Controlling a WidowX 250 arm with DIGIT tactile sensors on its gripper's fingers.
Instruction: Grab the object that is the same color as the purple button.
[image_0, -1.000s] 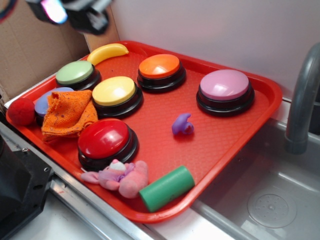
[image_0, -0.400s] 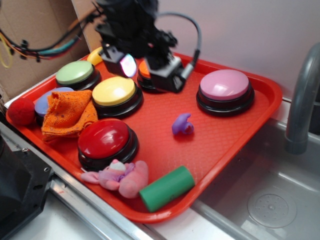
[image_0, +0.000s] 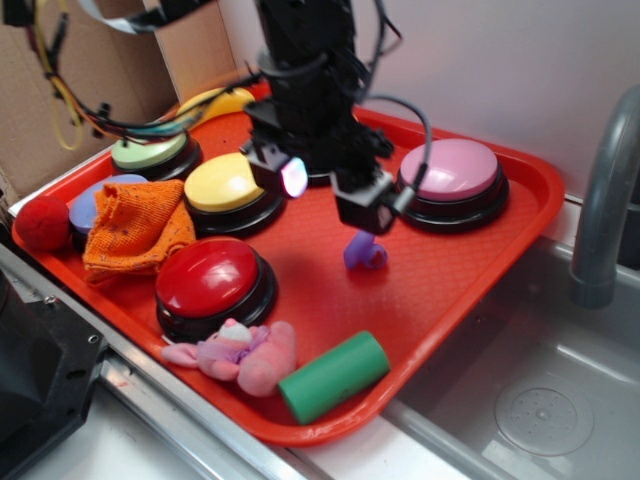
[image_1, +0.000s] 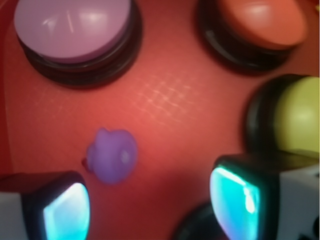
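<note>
I would miss the violet-purple piece (image_0: 365, 250) if I closed now, because it is beyond my fingers. I need to lower my gripper about 4 cm first, then close on the piece.
The small glossy violet-purple piece (image_0: 365, 250) lies on the red tray (image_0: 430, 290), in front of the purple button (image_0: 450, 170). In the wrist view the piece (image_1: 112, 156) sits just ahead of my left finger, with the purple button (image_1: 75, 27) beyond it. My gripper (image_0: 328, 192) hangs open above the tray, between the yellow button (image_0: 228, 182) and the purple button, slightly above and left of the piece. Its glowing pads (image_1: 65, 212) stand wide apart with nothing between them.
The tray also holds a red button (image_0: 208, 278), a green button (image_0: 150, 152), an orange button (image_1: 265, 22), an orange cloth (image_0: 135, 228), a pink-and-lilac plush toy (image_0: 240, 355), a green cylinder (image_0: 333, 376), a banana (image_0: 205, 100) and a red ball (image_0: 42, 222). A sink with a faucet (image_0: 605, 210) lies right.
My gripper has come from the back left of the tray forward and right, lowering to just beside the purple piece. The objects have not moved.
</note>
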